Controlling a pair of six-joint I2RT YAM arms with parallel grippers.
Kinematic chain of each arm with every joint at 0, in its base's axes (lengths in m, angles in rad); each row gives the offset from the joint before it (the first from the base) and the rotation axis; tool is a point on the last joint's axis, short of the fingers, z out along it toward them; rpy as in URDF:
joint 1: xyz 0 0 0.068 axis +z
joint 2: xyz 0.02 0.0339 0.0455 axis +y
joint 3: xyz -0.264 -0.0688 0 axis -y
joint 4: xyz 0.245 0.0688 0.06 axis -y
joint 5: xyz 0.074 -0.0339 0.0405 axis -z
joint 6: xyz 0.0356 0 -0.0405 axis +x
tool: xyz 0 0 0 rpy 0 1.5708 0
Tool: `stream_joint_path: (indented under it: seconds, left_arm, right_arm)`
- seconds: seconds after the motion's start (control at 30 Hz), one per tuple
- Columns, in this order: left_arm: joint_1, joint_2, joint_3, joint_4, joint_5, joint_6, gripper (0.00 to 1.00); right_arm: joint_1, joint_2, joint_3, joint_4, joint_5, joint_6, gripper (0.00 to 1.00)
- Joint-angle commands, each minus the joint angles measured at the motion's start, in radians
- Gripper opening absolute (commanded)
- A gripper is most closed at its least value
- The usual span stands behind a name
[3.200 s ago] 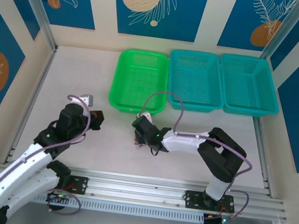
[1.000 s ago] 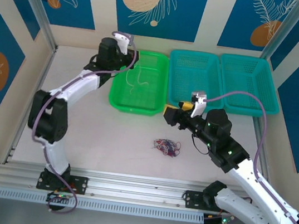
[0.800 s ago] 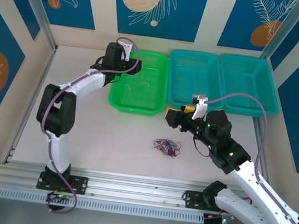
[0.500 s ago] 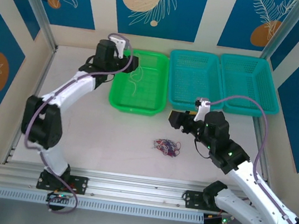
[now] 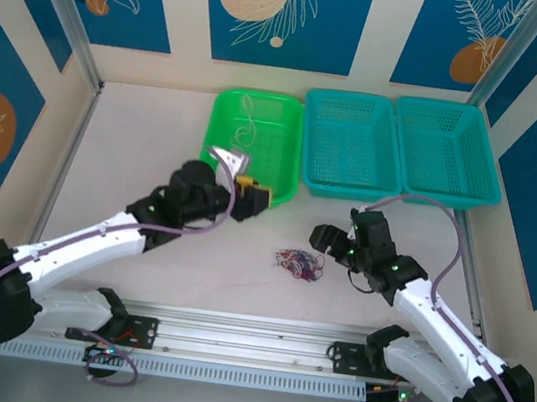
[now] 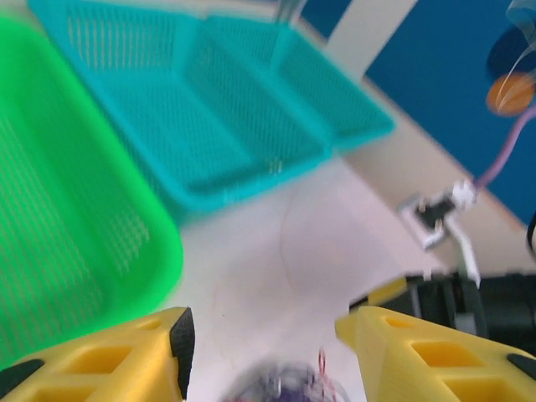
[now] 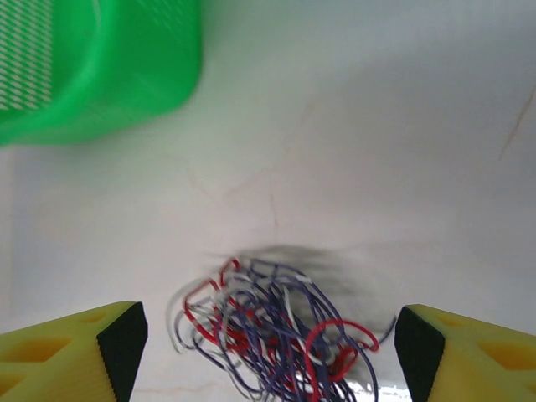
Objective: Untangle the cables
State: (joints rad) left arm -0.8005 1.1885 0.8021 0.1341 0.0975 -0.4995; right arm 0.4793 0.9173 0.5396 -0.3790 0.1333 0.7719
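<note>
The tangle should next be grabbed by my right gripper on the side away from my left gripper, which leaves white cables free so I can untangle them.
The cables form a small tangle of red, white and dark wires (image 5: 300, 263) on the table in front of the green basket (image 5: 217, 153). One thin white cable (image 5: 244, 129) lies apart inside that basket. My left gripper (image 5: 251, 202) hovers to the left of the tangle, open and holding nothing. In the left wrist view its yellow fingers (image 6: 126, 360) stand wide apart with the blurred tangle (image 6: 285, 392) at the bottom edge. My right gripper (image 5: 324, 238) is close to the tangle's right. It is open (image 7: 270, 342), with the tangle (image 7: 276, 331) between its spread fingers and nothing gripped.
Two teal baskets (image 5: 350, 142) (image 5: 446, 152) stand side by side right of the green one at the back. The green basket's corner (image 7: 92, 67) lies just beyond the tangle. An aluminium rail (image 5: 248, 335) runs along the near edge. Both arms converge on the table's middle.
My left arm has swung back from the green basket to the table's middle, leaving a white cable in the basket. My right gripper has come down closer to the tangle.
</note>
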Motion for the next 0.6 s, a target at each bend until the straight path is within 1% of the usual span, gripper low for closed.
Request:
stream_joint_path:
  seconds: [0.0,0.07,0.13,0.23,0.27,0.33,0.4,0.47,0.57]
  left_arm:
    - [-0.07,0.062,-0.047,0.012,-0.028,-0.11,0.53]
    - [-0.102,0.122,-0.052,0.0,-0.006,-0.13,0.53]
    - [-0.132,0.18,-0.053,0.009,0.015,-0.108,0.52]
    - [-0.154,0.272,-0.037,0.025,0.089,0.016,0.52]
    - [-0.154,0.301,-0.022,0.015,0.118,0.08,0.52]
    - [-0.155,0.343,0.004,-0.005,0.165,0.213,0.52]
    - [-0.155,0.379,0.009,0.01,0.215,0.351,0.54]
    - [-0.154,0.412,0.022,0.009,0.243,0.43,0.55]
    - [-0.153,0.454,0.046,0.021,0.246,0.471,0.56]
  right_arm:
    - [-0.002,0.046,-0.037,0.035,-0.101,0.065,0.8]
    - [0.001,0.09,-0.051,0.054,-0.133,0.083,0.79]
    - [0.01,0.133,-0.061,0.072,-0.155,0.097,0.79]
    - [0.025,0.203,-0.061,0.098,-0.187,0.101,0.79]
    - [0.029,0.229,-0.054,0.101,-0.198,0.1,0.77]
    - [0.044,0.266,-0.038,0.096,-0.196,0.099,0.73]
    - [0.062,0.289,-0.027,0.091,-0.162,0.106,0.7]
    - [0.073,0.298,-0.027,0.102,-0.144,0.11,0.63]
    - [0.078,0.314,-0.019,0.105,-0.139,0.103,0.48]
